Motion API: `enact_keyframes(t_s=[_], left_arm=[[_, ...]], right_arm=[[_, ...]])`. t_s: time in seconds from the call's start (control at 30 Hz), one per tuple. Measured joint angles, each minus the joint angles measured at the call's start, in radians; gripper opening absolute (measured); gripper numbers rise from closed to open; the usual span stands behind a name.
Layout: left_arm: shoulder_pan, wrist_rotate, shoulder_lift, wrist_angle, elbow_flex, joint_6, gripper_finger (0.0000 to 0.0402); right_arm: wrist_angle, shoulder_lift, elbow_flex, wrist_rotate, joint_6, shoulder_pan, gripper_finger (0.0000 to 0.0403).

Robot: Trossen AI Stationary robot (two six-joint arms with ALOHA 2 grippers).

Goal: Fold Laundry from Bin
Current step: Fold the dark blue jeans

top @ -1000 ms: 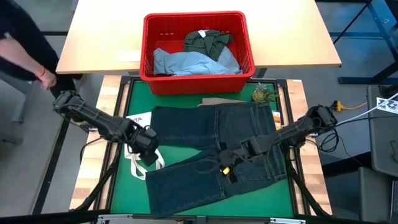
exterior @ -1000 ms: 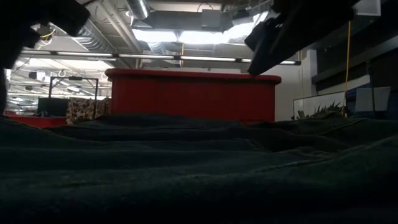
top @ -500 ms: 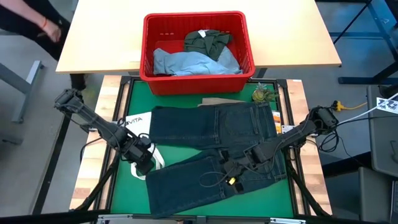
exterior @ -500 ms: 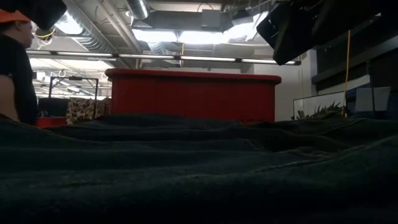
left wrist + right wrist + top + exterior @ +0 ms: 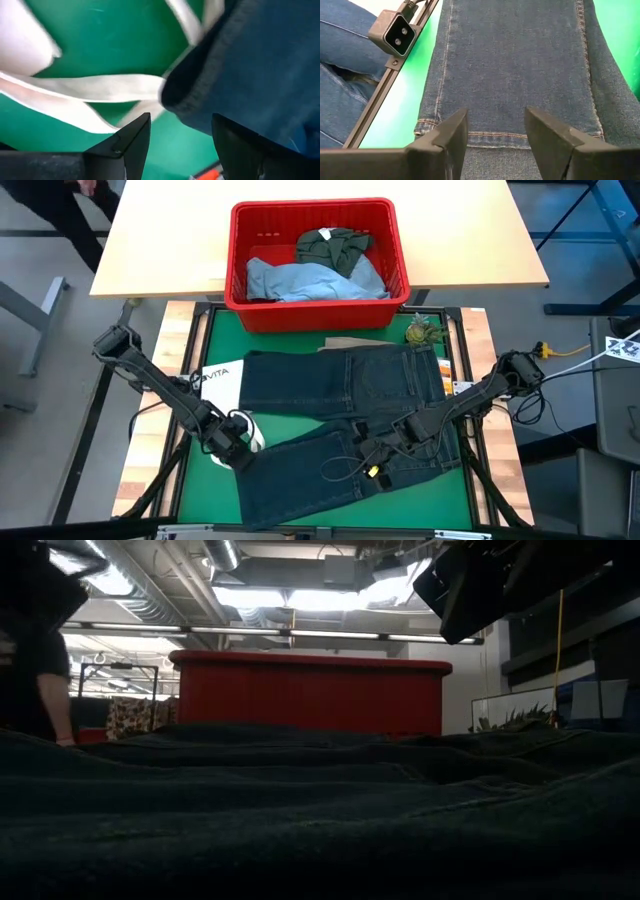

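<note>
The jeans' hem beside the white straps is still a bit beyond my left gripper's fingers, so that gripper should lower before it closes on the hem corner.
Dark navy jeans (image 5: 340, 420) lie spread on the green mat (image 5: 220, 345), one leg angled toward the near left; they fill the low view's foreground (image 5: 320, 820). My left gripper (image 5: 236, 452) is open, pointing down, just above that leg's hem corner (image 5: 175, 95) and the white tote's straps (image 5: 100, 87). My right gripper (image 5: 374, 460) hangs open over the jeans' leg, above a hem seam (image 5: 495, 134). The red bin (image 5: 318, 250) stands at the far side, holding a light blue piece (image 5: 300, 280) and a dark olive piece (image 5: 335, 245).
A white tote bag (image 5: 222, 380) lies at the mat's left, partly under the jeans. A small green object (image 5: 422, 331) and a beige edge (image 5: 345, 343) sit near the bin. A camera block (image 5: 395, 32) is fixed on the table's rail. A person (image 5: 40, 660) stands beyond the table's left.
My left gripper has gone down and toward the table's near edge, a little to the right, from beside the tote to the jeans leg's hem corner, and its wrist has rolled. My right gripper has shifted slightly toward the near edge. The jeans have not moved.
</note>
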Motion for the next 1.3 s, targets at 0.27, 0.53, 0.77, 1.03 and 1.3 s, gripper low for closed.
enact_keyframes(t_s=[0.27,0.53,0.77,1.03,1.3], left_arm=[[-0.002,-0.02,0.007,0.16,-0.072,-0.002,0.0202],[-0.002,-0.007,0.007,0.28,-0.144,-0.053,0.0201],[-0.015,0.062,0.007,0.304,-0.147,-0.056,0.0201],[-0.016,-0.013,0.007,0.361,-0.147,-0.048,0.0147],[-0.015,0.026,0.006,0.423,-0.147,-0.091,0.0018]], right_arm=[[-0.001,0.0,0.0,0.0,0.0,0.0,0.0192],[-0.002,0.0,0.0,0.0,0.0,0.0,0.0192],[-0.002,0.0,0.0,-0.001,0.0,0.0,0.0192],[-0.001,0.0,0.0,-0.001,0.0,0.0,0.0192],[-0.001,0.0,0.0,-0.001,0.0,0.0,0.0192]])
